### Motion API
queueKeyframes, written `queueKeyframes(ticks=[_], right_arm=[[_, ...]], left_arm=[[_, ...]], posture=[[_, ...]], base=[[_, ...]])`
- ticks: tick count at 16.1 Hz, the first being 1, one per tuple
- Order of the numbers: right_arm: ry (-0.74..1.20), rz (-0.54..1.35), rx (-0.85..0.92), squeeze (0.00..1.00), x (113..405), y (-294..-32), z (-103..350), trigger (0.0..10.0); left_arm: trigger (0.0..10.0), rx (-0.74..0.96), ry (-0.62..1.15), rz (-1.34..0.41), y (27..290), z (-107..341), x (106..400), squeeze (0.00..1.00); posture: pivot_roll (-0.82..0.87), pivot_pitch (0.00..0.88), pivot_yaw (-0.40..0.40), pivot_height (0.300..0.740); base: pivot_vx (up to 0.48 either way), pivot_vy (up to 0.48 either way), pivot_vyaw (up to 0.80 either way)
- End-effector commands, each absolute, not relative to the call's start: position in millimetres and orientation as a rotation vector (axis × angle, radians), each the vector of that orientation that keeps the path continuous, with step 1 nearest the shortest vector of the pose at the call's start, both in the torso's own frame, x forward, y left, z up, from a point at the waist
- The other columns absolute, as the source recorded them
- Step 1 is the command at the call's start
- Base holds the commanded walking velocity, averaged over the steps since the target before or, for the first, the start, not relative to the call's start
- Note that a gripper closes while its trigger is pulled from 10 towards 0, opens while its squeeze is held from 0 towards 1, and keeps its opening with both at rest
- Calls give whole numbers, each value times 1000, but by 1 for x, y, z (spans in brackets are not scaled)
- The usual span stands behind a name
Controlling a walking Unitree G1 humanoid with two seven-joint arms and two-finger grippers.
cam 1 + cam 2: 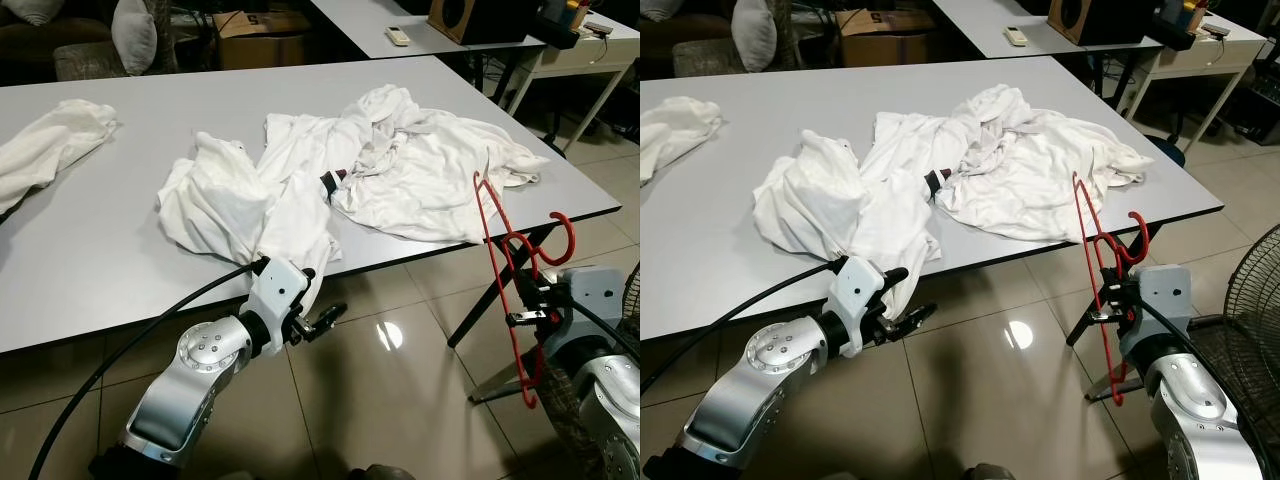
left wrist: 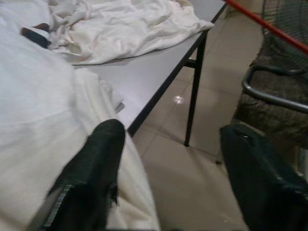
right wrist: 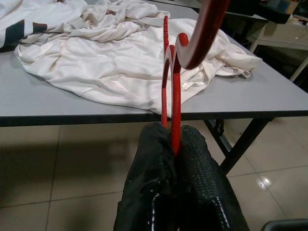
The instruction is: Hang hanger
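Next, I will grab the white garment with my left gripper by its overhanging hem. That hem hangs free, and the rest of the garment lies slack on the tabletop.
A red hanger stands nearly upright off the table's front right corner, hook uppermost. My right gripper is shut on its neck just under the hook, and the black fingers press together around the red bar. My left gripper sits below the table's front edge, open, its fingers wide apart. One finger lies against the hem of a white garment that hangs over the edge. A larger crumpled white garment lies on the grey table behind the hanger.
Another white cloth lies at the table's left end. A floor fan stands close beside my right arm. Black table legs stand under the right corner. A second table with a remote and a cardboard box are behind.
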State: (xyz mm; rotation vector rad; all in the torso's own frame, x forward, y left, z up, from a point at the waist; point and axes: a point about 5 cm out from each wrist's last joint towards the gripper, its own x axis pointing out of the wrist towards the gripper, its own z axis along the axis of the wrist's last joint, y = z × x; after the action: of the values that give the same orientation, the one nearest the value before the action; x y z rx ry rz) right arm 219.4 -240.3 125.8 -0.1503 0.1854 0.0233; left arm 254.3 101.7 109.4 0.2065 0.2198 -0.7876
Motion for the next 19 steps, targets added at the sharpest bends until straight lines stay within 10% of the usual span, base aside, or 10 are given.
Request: queueKeyframes(ticks=[1, 19], right_arm=[[188, -5, -162, 0, 216, -246, 125, 10000], [166, 9, -183, 0, 221, -241, 130, 10000]], left_arm=[[0, 245, 215, -768, 101, 108, 257, 0], [0, 384, 287, -649, 105, 89, 269, 0]], posture=[[-188, 15, -48, 740], [-200, 28, -55, 740]], base=[[0, 0, 0], [0, 0, 0]])
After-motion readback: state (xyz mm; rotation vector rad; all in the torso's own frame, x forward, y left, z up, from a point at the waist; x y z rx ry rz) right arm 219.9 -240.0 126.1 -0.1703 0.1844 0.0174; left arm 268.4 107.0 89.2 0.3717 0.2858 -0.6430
